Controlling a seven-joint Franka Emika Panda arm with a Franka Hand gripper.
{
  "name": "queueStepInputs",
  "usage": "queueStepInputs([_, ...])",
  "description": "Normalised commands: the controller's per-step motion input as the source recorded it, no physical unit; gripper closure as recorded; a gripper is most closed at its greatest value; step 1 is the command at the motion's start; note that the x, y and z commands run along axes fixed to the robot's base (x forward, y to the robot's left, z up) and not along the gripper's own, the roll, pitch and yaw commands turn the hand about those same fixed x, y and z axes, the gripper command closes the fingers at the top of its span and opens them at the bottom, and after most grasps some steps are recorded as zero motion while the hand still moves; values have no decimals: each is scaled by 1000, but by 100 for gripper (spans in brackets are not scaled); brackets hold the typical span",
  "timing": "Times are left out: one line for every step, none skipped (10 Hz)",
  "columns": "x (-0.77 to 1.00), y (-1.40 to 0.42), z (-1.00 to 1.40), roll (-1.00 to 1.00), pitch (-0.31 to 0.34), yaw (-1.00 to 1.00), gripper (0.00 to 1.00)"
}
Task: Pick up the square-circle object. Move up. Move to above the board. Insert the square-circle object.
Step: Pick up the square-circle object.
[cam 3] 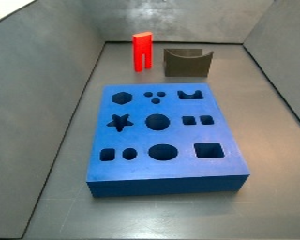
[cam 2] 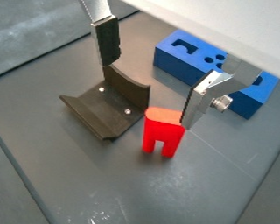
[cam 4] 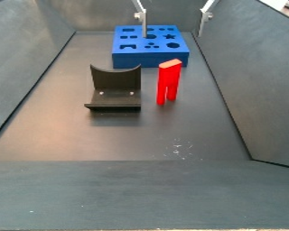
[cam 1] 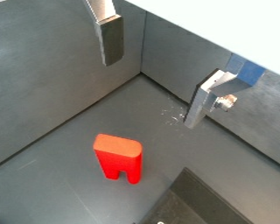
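I should next grab the square-circle object by its upper block, above the two legs, to insert it into the board.
The square-circle object (cam 3: 142, 50) is a bright red upright block standing on two short legs on the grey floor, seen also in a side view (cam 4: 169, 81) and in both wrist views (cam 1: 116, 157) (cam 2: 164, 133). The board (cam 3: 165, 186) is a large blue slab with many shaped holes, lying flat apart from the block (cam 4: 147, 60) (cam 2: 178, 63). My gripper (cam 4: 173, 9) hangs high above the floor, open, with nothing between its fingers (cam 1: 111, 39) (cam 2: 206, 101). The red block stands below it, untouched. The gripper does not show in the side view that looks along the board.
The fixture (cam 4: 113, 88) (cam 3: 187, 62), a dark L-shaped bracket on a base plate, stands on the floor close beside the red block (cam 2: 108, 109). Grey walls (cam 4: 39, 36) enclose the floor on all sides.
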Motion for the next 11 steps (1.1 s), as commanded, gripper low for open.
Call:
queueStepInputs([-183, 0, -23, 0, -16, 0, 0])
queueStepInputs([-29, 0, -31, 6, 11, 0, 0])
queueStepInputs([-126, 0, 49, 0, -13, 143, 0])
queueStepInputs([-51, -457, -26, 41, -84, 200, 0])
queueStepInputs([0, 0, -566, 0, 0, 1000, 0])
queueStepInputs([0, 0, -574, 0, 0, 1000, 0])
queueStepInputs([0, 0, -669, 0, 0, 1000, 0])
queueStepInputs([0, 0, -740, 0, 34, 1000, 0])
queueStepInputs([14, -37, -823, 0, 84, 1000, 0])
queueStepInputs([60, -203, -894, 39, 97, 940, 0])
queueStepInputs([174, -357, -1000, 16, 67, 766, 0])
